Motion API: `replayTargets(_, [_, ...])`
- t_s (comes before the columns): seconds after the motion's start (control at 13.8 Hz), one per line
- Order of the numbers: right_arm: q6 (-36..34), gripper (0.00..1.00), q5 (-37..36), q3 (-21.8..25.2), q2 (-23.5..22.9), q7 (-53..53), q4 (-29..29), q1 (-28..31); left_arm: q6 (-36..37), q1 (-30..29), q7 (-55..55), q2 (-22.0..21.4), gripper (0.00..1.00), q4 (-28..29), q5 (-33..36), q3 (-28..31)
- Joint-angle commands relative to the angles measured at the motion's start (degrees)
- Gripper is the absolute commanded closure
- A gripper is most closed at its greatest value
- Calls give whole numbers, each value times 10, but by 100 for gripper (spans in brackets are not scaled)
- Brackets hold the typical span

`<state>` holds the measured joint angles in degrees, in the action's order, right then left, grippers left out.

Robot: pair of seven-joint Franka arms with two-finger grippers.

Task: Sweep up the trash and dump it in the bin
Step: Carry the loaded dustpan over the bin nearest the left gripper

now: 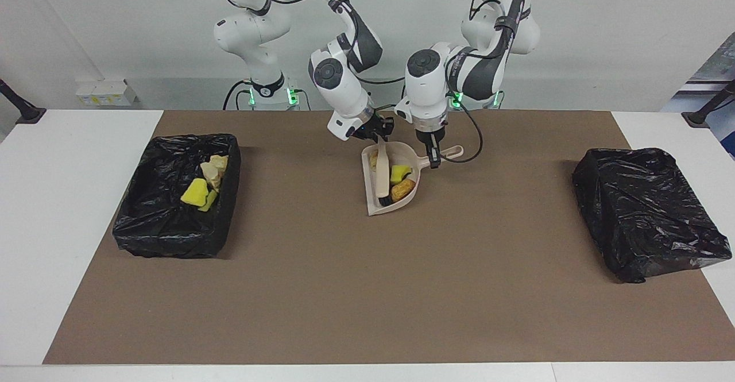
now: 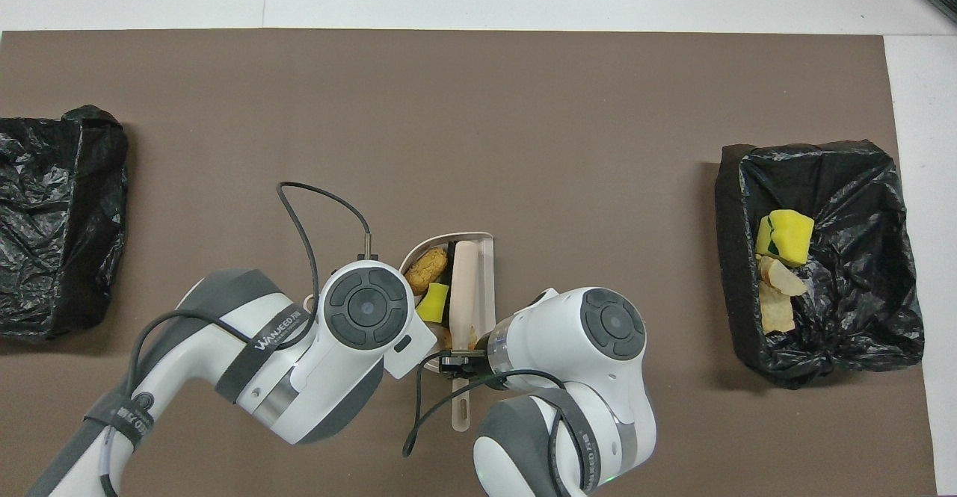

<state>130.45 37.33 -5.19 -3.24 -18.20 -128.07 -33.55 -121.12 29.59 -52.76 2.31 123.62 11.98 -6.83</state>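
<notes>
The brush [image 2: 467, 280] is over the dustpan's pan among the trash, short of the brown mat, so my right gripper should keep holding it.
The beige dustpan [image 1: 409, 153] sits mid-table, near the robots, and also shows in the overhead view [image 2: 487, 273]. It holds a yellow sponge wedge [image 1: 400, 173] [image 2: 432, 304], a golden-brown bread bit [image 1: 403, 188] [image 2: 426, 267] and another small bread bit [image 1: 373, 161]. My left gripper [image 1: 434, 158] is shut on the dustpan's handle [image 1: 453, 153]; in the overhead view it is hidden under its own wrist. My right gripper [image 1: 376, 139] [image 2: 457, 362] is shut on the beige brush [image 1: 382, 175] [image 2: 467, 280], which lies inside the dustpan against the trash.
A black-bagged bin [image 1: 172, 238] [image 2: 860, 332] at the right arm's end holds several pieces: yellow sponge [image 1: 195, 192] [image 2: 785, 235] and bread [image 1: 213, 169] [image 2: 777, 280]. Another black-bagged bin [image 1: 643, 209] [image 2: 52, 220] stands at the left arm's end. A brown mat [image 1: 367, 290] covers the table.
</notes>
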Motion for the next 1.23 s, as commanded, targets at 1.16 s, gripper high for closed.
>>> replayTargets(1.16, [-183,100,-210,-2,64,-101,56,38,-58,-233,-399,-52,100,7,-179,2])
